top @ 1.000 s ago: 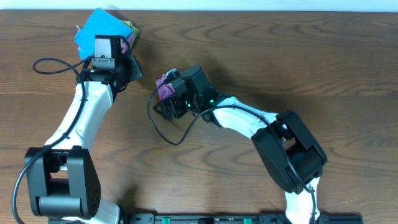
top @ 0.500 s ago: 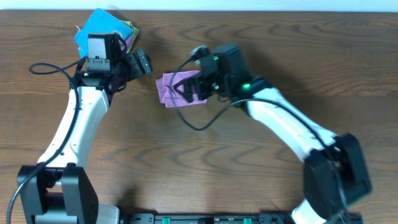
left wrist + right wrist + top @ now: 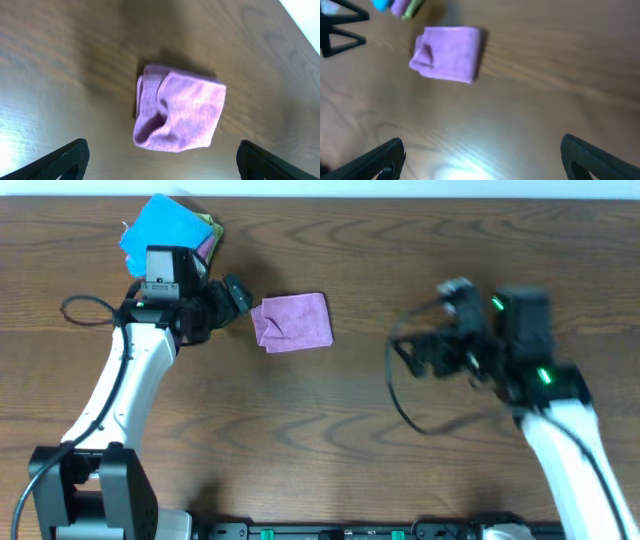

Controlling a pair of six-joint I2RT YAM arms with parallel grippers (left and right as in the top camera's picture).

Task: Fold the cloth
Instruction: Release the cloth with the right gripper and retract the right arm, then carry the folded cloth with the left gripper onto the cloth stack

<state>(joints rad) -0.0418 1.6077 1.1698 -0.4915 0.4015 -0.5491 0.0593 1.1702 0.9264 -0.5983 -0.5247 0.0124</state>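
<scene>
My left gripper will next take hold of the folded purple cloth's puckered side (image 3: 267,328) (image 3: 153,115), so that its flat side stays free to lay onto the stack.
A purple cloth (image 3: 292,322) lies folded into a small rectangle on the wooden table, with one corner puckered up. My left gripper (image 3: 233,295) stands open just left of it, not touching. In the left wrist view the cloth (image 3: 180,115) lies ahead of the open left gripper (image 3: 162,162), clear of both fingers. My right gripper (image 3: 425,348) is open and well off to the right of the cloth. In the right wrist view the cloth (image 3: 450,52) is far ahead of the open right gripper (image 3: 482,157).
A stack of folded cloths with a blue one (image 3: 160,225) on top sits at the table's far left corner, behind the left arm. Its edge (image 3: 395,6) shows in the right wrist view. Cables loop beside both arms.
The left gripper opened. The right arm pulled back far to the right. The purple cloth now lies free and folded between them.
</scene>
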